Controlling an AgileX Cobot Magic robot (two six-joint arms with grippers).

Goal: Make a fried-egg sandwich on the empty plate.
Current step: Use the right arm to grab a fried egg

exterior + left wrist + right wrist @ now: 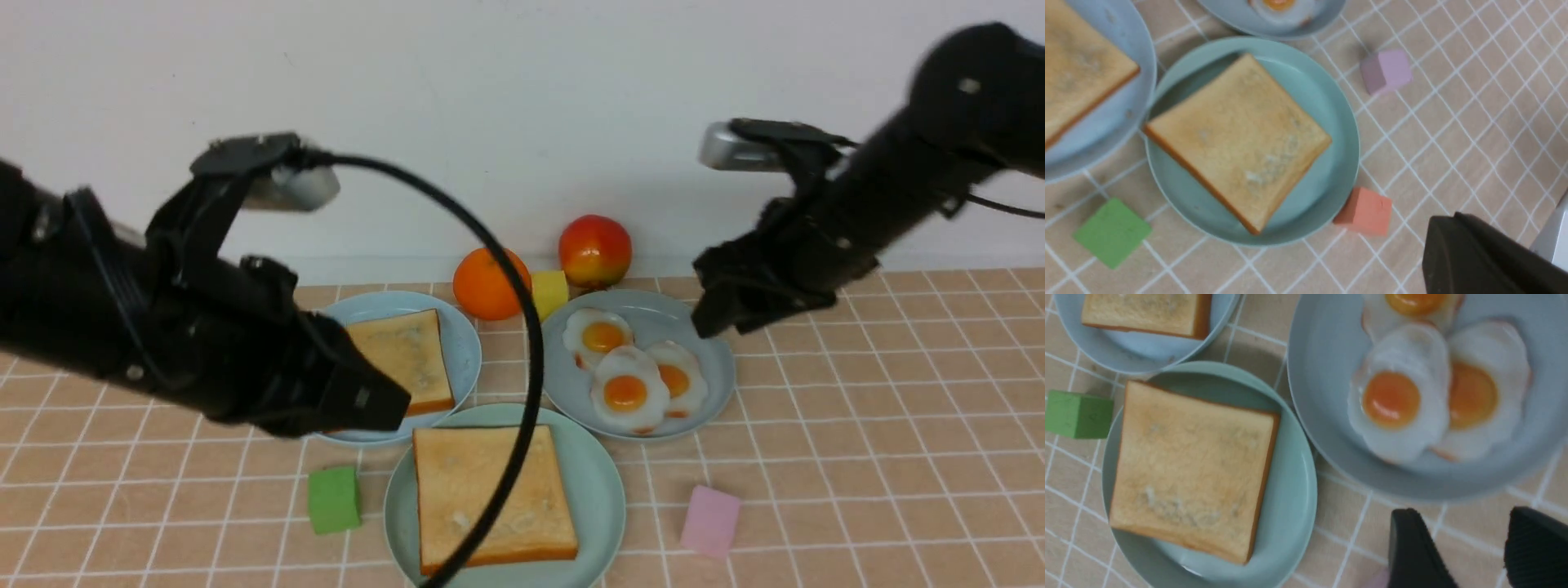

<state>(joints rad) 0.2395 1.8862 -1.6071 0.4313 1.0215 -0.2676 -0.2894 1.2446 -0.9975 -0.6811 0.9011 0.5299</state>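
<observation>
The robot's right gripper needs to top the toast slice on the mint-green plate, so it should next grab the uppermost fried egg by its white rim (642,425).
One toast slice (490,498) lies flat on the mint-green plate (600,490), nearest me in the middle. A second toast slice (404,355) rests on the sky-blue plate (461,343) behind it to the left. Three fried eggs (627,390) overlap on the grey-blue plate (710,384) at the right. My left gripper (388,404) hangs shut and empty over the near edge of the sky-blue plate; in its wrist view the left gripper (1439,232) is one dark wedge beside the toast (1237,139). My right gripper (722,325) is open and empty above the egg plate's far right rim, its fingers (1412,547) apart short of the eggs (1396,400).
An orange (486,284), a yellow cube (549,294) and a red-yellow apple (595,251) stand by the back wall. Close to the mint-green plate lie a green cube (334,499), a pink cube (710,520) and an orange-red cube (1365,210). The left arm's cable (522,327) loops over the plates.
</observation>
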